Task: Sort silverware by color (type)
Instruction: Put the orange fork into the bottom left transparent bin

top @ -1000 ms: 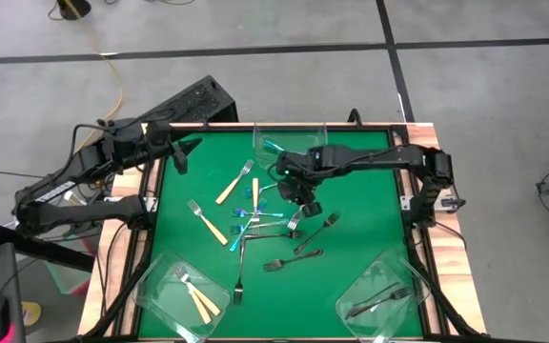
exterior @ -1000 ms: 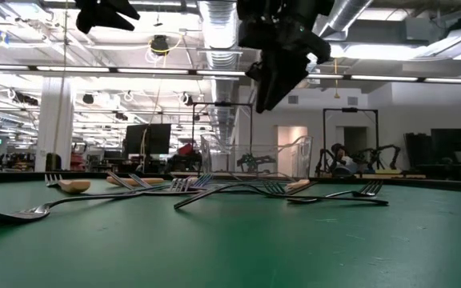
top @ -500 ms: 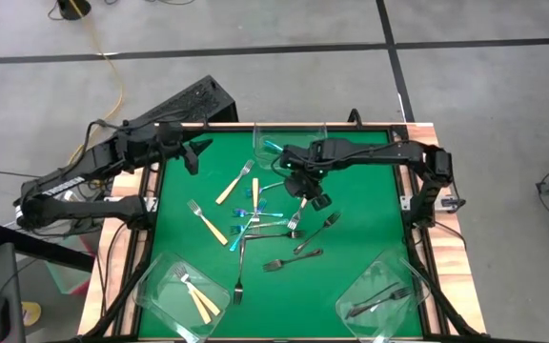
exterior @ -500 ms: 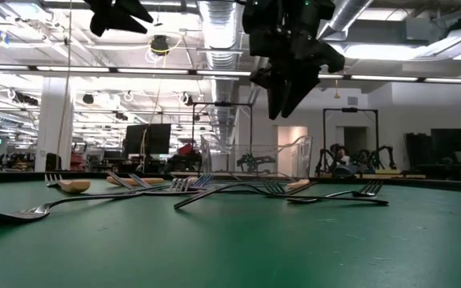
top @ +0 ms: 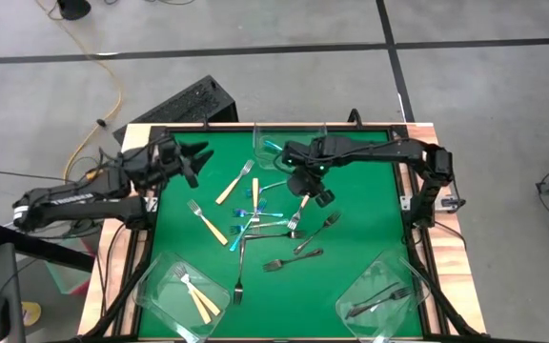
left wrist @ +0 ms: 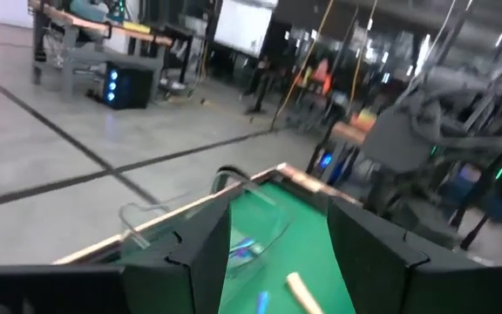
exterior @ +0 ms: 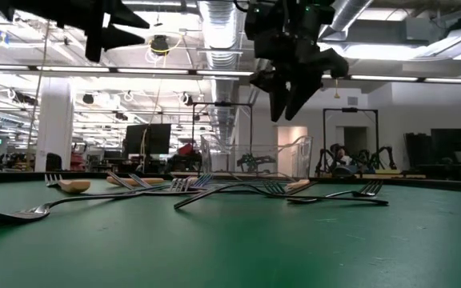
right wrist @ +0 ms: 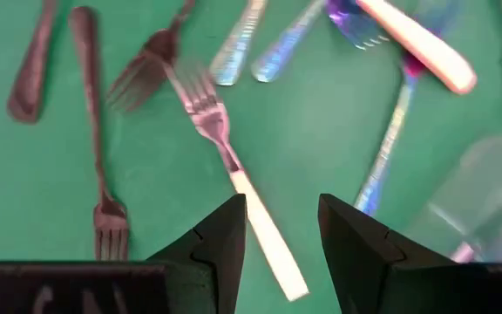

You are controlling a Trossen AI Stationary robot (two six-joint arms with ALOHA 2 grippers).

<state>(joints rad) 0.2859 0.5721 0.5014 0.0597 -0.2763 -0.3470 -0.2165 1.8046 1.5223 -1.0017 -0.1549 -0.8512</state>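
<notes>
The robot's right gripper will next sort the fork into the tub of cream forks, so it will grab the fork's cream handle [top: 304,202] [right wrist: 268,237].
Forks lie scattered on the green mat [top: 370,219]: cream-handled ones [top: 234,183] [top: 206,222], blue ones [top: 252,221] and dark grey ones [top: 292,259] [top: 317,232]. My right gripper [top: 318,196] [exterior: 288,94] hangs open, high above a cream-handled fork [right wrist: 253,212] [top: 298,213]. That fork lies flat on the mat and shows between the fingers in the right wrist view, untouched. My left gripper [top: 194,157] [left wrist: 277,228] is open in the air over the mat's far left part.
Three clear tubs stand on the mat. The far middle one [top: 294,138] holds a blue fork. The near-left one [top: 160,286] holds cream forks. The near-right one [top: 400,276] holds dark forks. A wooden frame [top: 425,248] edges the mat. Bare mat lies at right.
My right gripper has moved a little toward the table's right and far edge and has turned about its wrist, staying high and open. My left arm has swung and folded back, and its gripper has come lower over the mat's far left part. No fork has moved.
</notes>
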